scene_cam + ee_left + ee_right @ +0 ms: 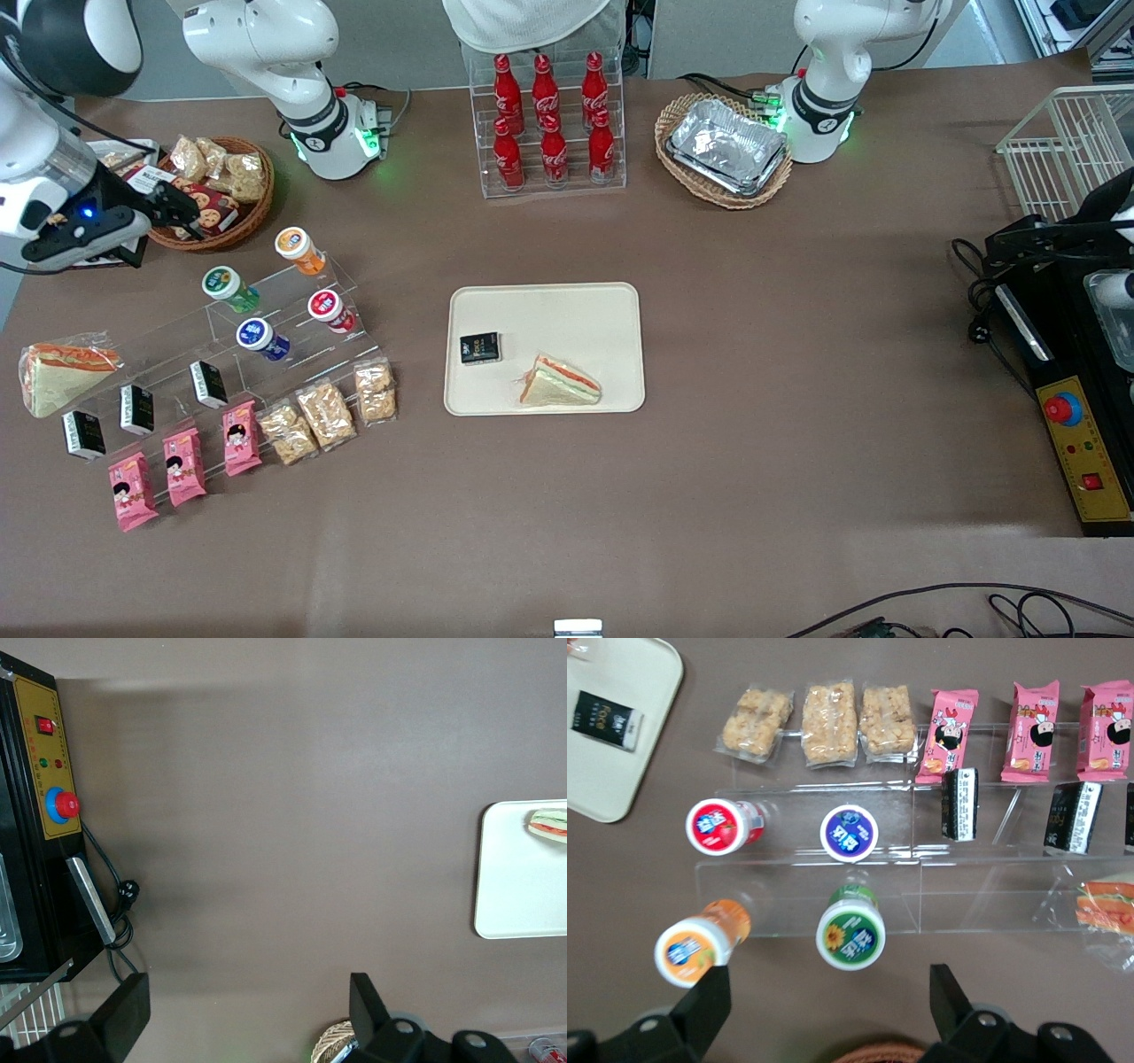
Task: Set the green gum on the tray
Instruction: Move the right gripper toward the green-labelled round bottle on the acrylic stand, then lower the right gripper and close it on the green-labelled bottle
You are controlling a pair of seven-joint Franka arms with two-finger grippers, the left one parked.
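Note:
My right gripper grabs the green gum by its white lid [221,282] next, to set the gum on the cream tray [567,310].
The green gum [226,286], a green bottle with a white lid and green label, lies on the upper step of a clear acrylic stand [292,341], toward the working arm's end of the table. It also shows in the right wrist view [850,935]. My right gripper [182,208] hovers open and empty over a snack basket, a little farther from the front camera than the gum; in the right wrist view its fingers [706,1003] stand wide apart around bare table close to the gum's lid. The cream tray [567,310] lies mid-table and holds a black box [479,347] and a sandwich [560,383]; it also shows in the right wrist view [647,682].
Orange [299,249], red [330,310] and blue [260,338] gum bottles share the stand with black boxes, pink packets and cracker bags. A wicker snack basket [221,190] sits under the gripper. A cola rack [549,124] and a foil-tray basket [726,146] stand farther back.

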